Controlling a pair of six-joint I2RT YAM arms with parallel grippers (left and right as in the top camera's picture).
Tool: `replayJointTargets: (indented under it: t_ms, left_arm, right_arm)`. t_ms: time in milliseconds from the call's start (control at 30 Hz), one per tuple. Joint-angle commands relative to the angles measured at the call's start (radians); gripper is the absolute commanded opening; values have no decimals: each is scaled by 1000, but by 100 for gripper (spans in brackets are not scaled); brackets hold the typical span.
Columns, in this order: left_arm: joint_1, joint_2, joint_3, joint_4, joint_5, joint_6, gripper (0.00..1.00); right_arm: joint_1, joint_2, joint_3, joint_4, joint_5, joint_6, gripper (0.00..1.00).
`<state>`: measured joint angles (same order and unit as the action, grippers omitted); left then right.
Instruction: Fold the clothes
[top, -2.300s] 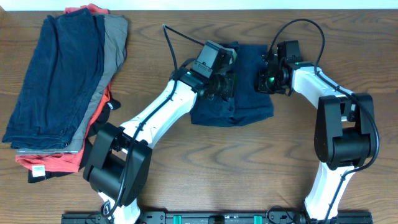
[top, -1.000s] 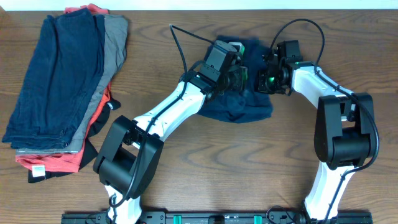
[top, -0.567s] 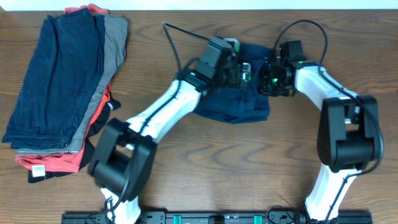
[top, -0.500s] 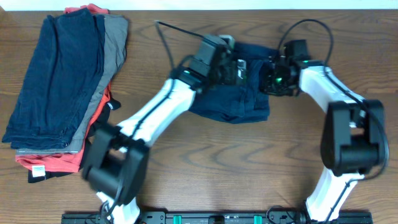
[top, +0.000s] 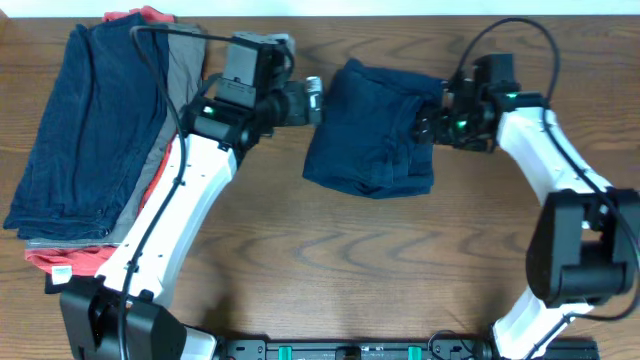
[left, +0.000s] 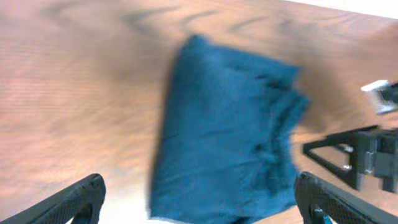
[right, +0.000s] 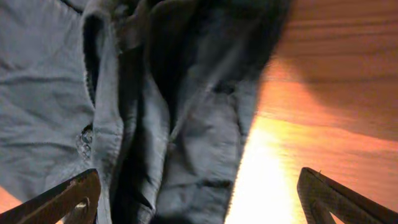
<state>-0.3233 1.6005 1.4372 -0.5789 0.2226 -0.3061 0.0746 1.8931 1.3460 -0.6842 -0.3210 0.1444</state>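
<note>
My right gripper grabs the folded navy shorts (top: 368, 128) by their waistband edge (top: 424, 132) next and drags them aside, still folded.
The folded dark navy shorts (top: 368, 128) lie on the wood table at back centre, one of the clothes. My left gripper (top: 313, 100) hovers open just off their left edge, touching nothing. In the left wrist view the shorts (left: 227, 130) fill the middle, and the left gripper (left: 199, 183) is spread wide above them. My right gripper (top: 430, 124) is open at the shorts' right edge. The right wrist view shows the waistband and belt loops of the shorts (right: 155, 93) below the open right gripper (right: 198, 180), with nothing held.
A stack of folded clothes (top: 95, 130), navy on grey on orange-red on black, lies at the left of the table. Bare wood (top: 340, 260) lies in front of the shorts. The right arm (left: 360, 155) shows at the right of the left wrist view.
Both grippers have opened and let go of the shorts. The left arm has swung back to the left, off the shorts. The right gripper has drawn slightly to the right.
</note>
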Motion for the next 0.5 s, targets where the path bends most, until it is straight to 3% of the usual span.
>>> replayJointTargets:
  t_ms: [0,333,467]
  left_arm:
    - [36,0,13,-43,-74,26,98]
    - [61,0,13,-94,-108,29,98]
    - [61,0,9,-94,-108,29,98]
  right_arm:
    - [64,58,0,20,73,25,99]
    - [119,172,0,126,82,227,99]
    - [121,198,0,138,86,245,99]
